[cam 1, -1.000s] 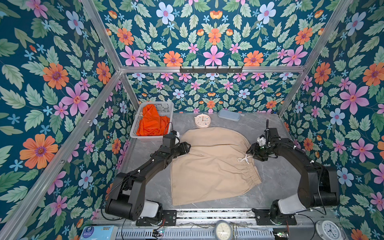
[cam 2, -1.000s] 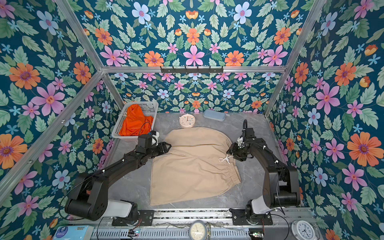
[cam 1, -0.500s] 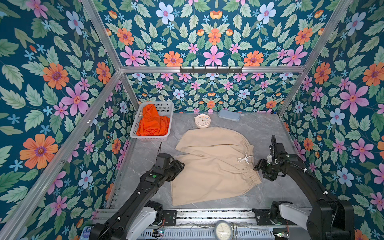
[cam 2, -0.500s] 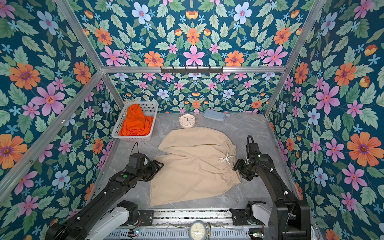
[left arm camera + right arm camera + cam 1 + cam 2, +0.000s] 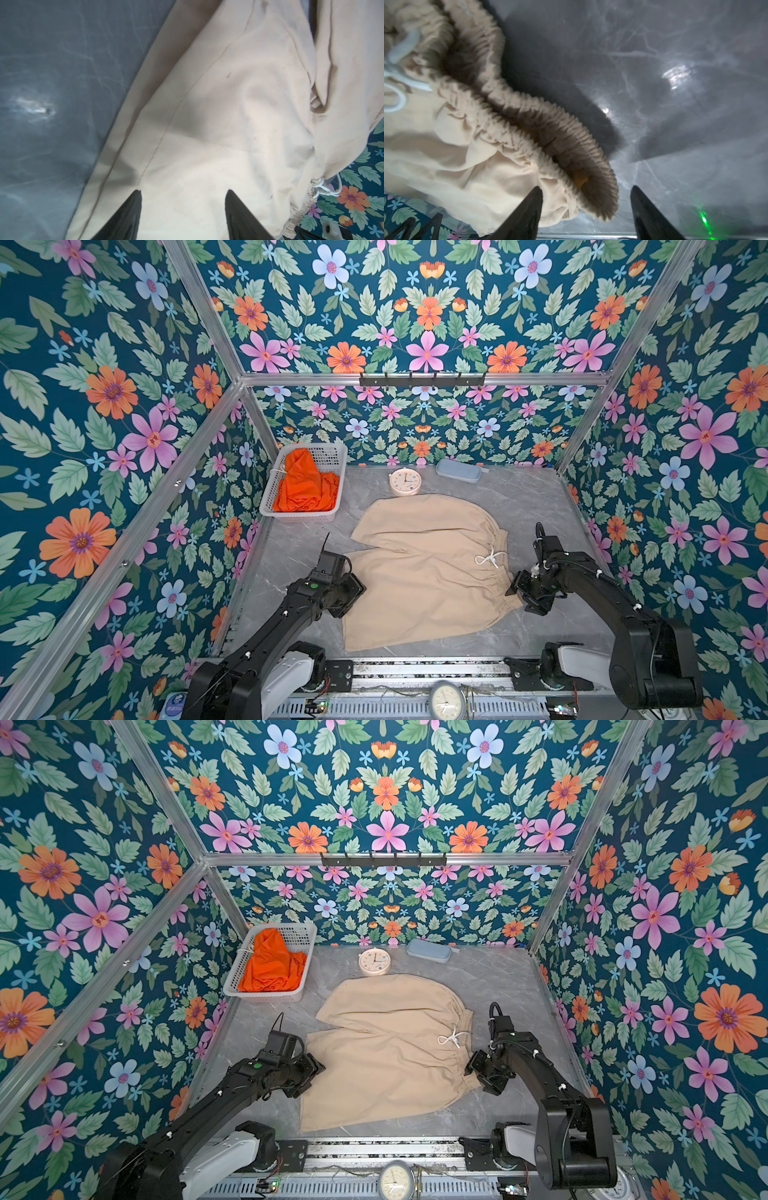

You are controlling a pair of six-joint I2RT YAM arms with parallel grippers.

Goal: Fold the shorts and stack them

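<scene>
My right gripper moves down and closes only then, since its fingers are still above the waistband's corner (image 5: 518, 604) (image 5: 598, 206).
The beige shorts (image 5: 424, 572) (image 5: 382, 1052) lie spread on the grey table, waistband to the right, white drawstring (image 5: 490, 558) on top. My left gripper (image 5: 354, 593) (image 5: 313, 1071) stands open at the left edge of the near leg; in its wrist view the open gripper (image 5: 183, 192) hangs over beige cloth (image 5: 228, 104). My right gripper (image 5: 517, 593) (image 5: 476, 1071) is open at the near end of the gathered waistband (image 5: 529, 116), whose corner sits between the spread jaws of the gripper (image 5: 586, 187). The orange shorts (image 5: 305, 489) (image 5: 272, 965) lie bunched in a white basket (image 5: 297, 516).
A round pink clock (image 5: 405, 482) and a light blue case (image 5: 457, 470) sit at the back of the table (image 5: 540, 506). A black hook rail (image 5: 422, 379) runs along the back wall. Floral walls close in three sides; a metal rail with a dial (image 5: 446, 699) runs along the front.
Both arms have drawn back toward the front. The left gripper went from the far leg to the near leg's edge, the right from mid waistband to its near end. Both jaws opened wider.
</scene>
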